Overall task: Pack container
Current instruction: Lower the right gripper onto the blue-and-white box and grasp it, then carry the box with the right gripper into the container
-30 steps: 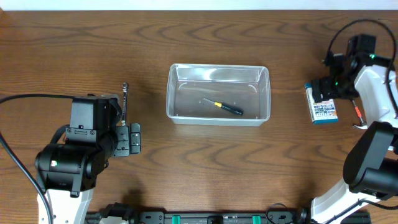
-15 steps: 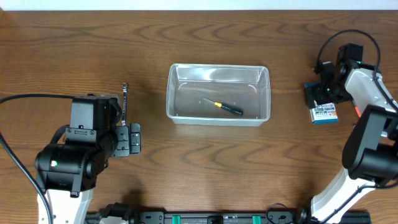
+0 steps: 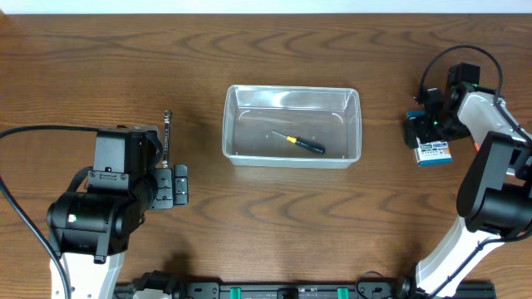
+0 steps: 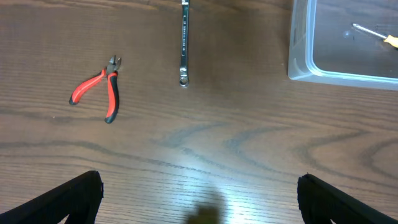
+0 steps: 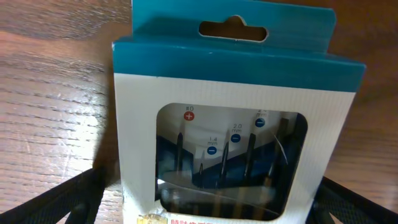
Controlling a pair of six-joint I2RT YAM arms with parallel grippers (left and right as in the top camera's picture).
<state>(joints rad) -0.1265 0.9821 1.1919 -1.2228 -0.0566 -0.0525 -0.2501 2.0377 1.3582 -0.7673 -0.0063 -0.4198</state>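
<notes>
The blue-and-white box's side edges lie between the right gripper's fingertips, so the gripper should close. Closing now would hold them.
The container point(image 3: 226, 124) is a clear bin at the table's middle, and its corner shows in the left wrist view point(image 4: 298, 62). A yellow-and-black screwdriver point(image 3: 301, 142) lies inside it. My right gripper point(image 3: 426, 126) is open and sits low over the far end of a blue-and-white box of small screwdrivers point(image 3: 433, 152). In the right wrist view the box point(image 5: 236, 118) fills the frame, and the gripper point(image 5: 205, 202) has one finger on each side of it. My left gripper point(image 4: 199, 199) is open and empty above bare table.
A silver wrench point(image 3: 167, 131) lies left of the container and also shows in the left wrist view point(image 4: 184, 43). Red-handled pliers point(image 4: 96, 87) lie left of the wrench. A small red-handled tool point(image 3: 478, 149) lies right of the box, partly under the right arm.
My right gripper has moved left and lower onto the far end of the blue-and-white box, which now sits between its fingers. The left arm has not moved.
</notes>
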